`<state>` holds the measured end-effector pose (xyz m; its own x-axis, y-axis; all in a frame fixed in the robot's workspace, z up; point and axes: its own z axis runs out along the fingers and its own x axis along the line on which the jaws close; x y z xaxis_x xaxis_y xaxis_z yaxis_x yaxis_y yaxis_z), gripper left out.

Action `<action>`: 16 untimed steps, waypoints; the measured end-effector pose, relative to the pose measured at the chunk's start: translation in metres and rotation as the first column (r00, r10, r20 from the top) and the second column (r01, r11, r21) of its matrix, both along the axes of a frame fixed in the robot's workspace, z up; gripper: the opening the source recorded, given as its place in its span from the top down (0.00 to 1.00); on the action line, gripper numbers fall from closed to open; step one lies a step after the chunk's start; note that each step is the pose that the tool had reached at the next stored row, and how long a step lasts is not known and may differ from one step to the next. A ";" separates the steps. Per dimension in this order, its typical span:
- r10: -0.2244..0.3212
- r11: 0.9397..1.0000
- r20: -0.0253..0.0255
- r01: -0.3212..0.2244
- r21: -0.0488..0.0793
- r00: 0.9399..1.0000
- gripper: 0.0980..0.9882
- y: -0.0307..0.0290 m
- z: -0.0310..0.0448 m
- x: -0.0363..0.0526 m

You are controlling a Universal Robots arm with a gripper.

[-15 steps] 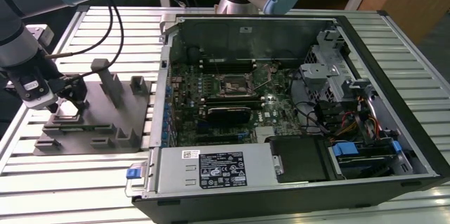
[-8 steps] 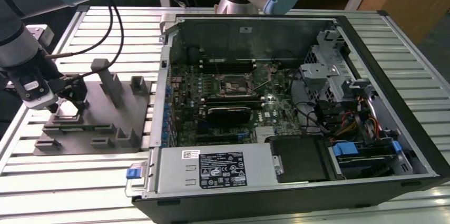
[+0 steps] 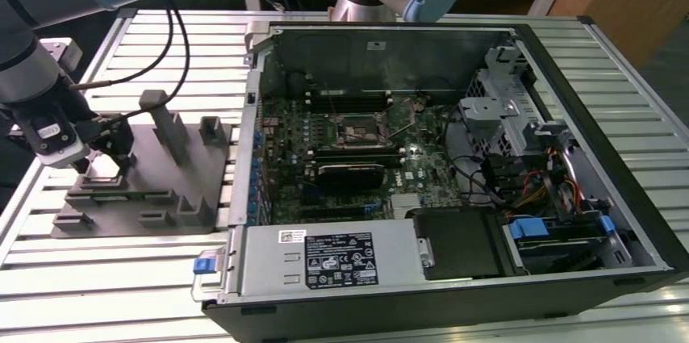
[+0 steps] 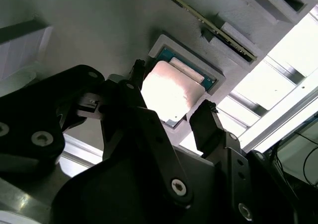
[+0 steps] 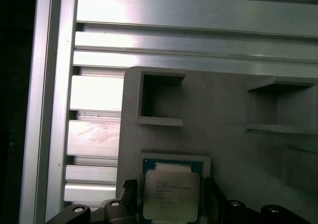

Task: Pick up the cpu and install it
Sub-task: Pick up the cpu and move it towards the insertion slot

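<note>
The grey fixture wall (image 5: pixel 175 155) hugs the cpu's end, so my gripper should next grab its two opposite side edges to install it.
The cpu (image 5: pixel 171 194) is a flat square chip with a pale metal top. It lies in a shallow square recess of the grey fixture block (image 5: pixel 223 114), and in the second wrist view the cpu (image 4: pixel 171 92) glares bright in that recess. My gripper (image 5: pixel 169 190) hangs just over it, open, with one black fingertip (image 4: pixel 137 69) on one side of the chip and the other on the opposite side, a thin gap at each. In the exterior view my gripper (image 3: pixel 102 157) is low over the fixture block (image 3: pixel 161 198) at the exterior view's left.
An open computer case (image 3: pixel 603 222) lies at the exterior view's right, with the motherboard and its black-framed socket (image 3: pixel 356 129) inside. Upright posts (image 3: pixel 170 121) rise from the fixture block beside my gripper. A black cable (image 3: pixel 161 44) hangs from the arm. The table is slatted aluminium (image 5: pixel 149 45).
</note>
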<state>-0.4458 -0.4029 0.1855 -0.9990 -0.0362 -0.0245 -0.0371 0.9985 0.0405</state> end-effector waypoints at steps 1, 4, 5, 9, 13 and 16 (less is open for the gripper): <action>-0.001 1.000 0.000 0.001 0.000 1.000 0.38 -0.0001 0.0000 0.0001; -0.005 1.000 0.000 0.005 0.000 1.000 0.38 -0.0002 0.0000 0.0017; -0.006 1.000 0.000 0.006 0.000 1.000 0.38 -0.0002 -0.0001 0.0023; -0.029 1.000 0.000 0.029 0.000 1.000 0.38 -0.0004 -0.0005 0.0027; -0.042 0.999 0.000 0.042 0.000 0.999 0.38 -0.0005 -0.0017 0.0027; -0.044 0.999 0.000 0.044 0.000 0.999 0.38 -0.0005 -0.0024 0.0028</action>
<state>-0.4431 -0.4034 0.1831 -0.9997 0.0079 -0.0245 0.0069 0.9992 0.0405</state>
